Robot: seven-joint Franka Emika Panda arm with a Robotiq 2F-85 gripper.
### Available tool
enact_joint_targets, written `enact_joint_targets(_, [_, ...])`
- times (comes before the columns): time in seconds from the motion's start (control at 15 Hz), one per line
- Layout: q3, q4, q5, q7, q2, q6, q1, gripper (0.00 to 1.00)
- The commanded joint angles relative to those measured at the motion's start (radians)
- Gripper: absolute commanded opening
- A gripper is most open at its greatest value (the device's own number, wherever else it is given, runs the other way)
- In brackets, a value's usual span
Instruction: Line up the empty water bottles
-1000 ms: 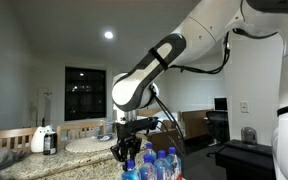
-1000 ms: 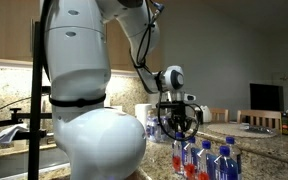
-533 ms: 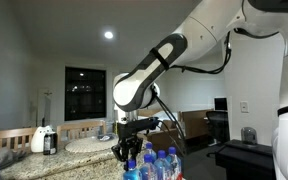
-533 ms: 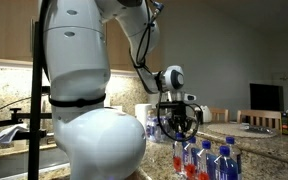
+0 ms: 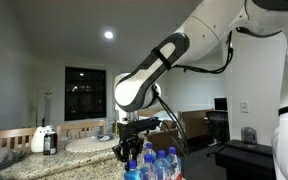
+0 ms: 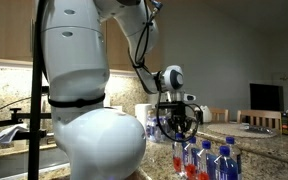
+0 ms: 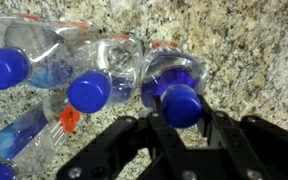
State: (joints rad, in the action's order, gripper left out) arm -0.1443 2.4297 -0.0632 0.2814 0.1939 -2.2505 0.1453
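Observation:
I should open my gripper now. The bottle's base touches the granite counter below my fingers, beside the next bottle, so the bottle would stand if I released it.
Several clear water bottles with blue caps stand grouped on the granite counter, seen in both exterior views (image 5: 160, 165) (image 6: 206, 160). In the wrist view my gripper (image 7: 182, 120) has a finger tight against each side of one bottle's blue cap (image 7: 182, 100), and that bottle's clear body (image 7: 174, 68) runs away from the camera. Beside it stand two more blue-capped bottles (image 7: 89, 90) (image 7: 4, 66), and a bottle with a red-orange mark (image 7: 46, 130) is at the lower left. My gripper hangs just above the group in both exterior views (image 5: 127, 152) (image 6: 179, 128).
A white cat-shaped figure and a dark can stand on the far counter. The speckled granite counter (image 7: 249, 50) shows bare to the right of the bottles. A sink faucet (image 6: 14, 130) and a dark monitor (image 6: 266, 97) stand at the sides of the room.

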Motion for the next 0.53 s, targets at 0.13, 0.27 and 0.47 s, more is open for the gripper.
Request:
enact_joint_targets(0.13, [-0.008, 0.039, -0.019, 0.011, 0.026, -0.015, -0.019, 0.1])
enact_joint_targets(0.27, [-0.009, 0.036, -0.015, 0.009, 0.024, -0.012, -0.018, 0.62])
enact_joint_targets(0.47, [-0.008, 0.013, -0.01, -0.003, 0.01, -0.024, -0.015, 0.7])
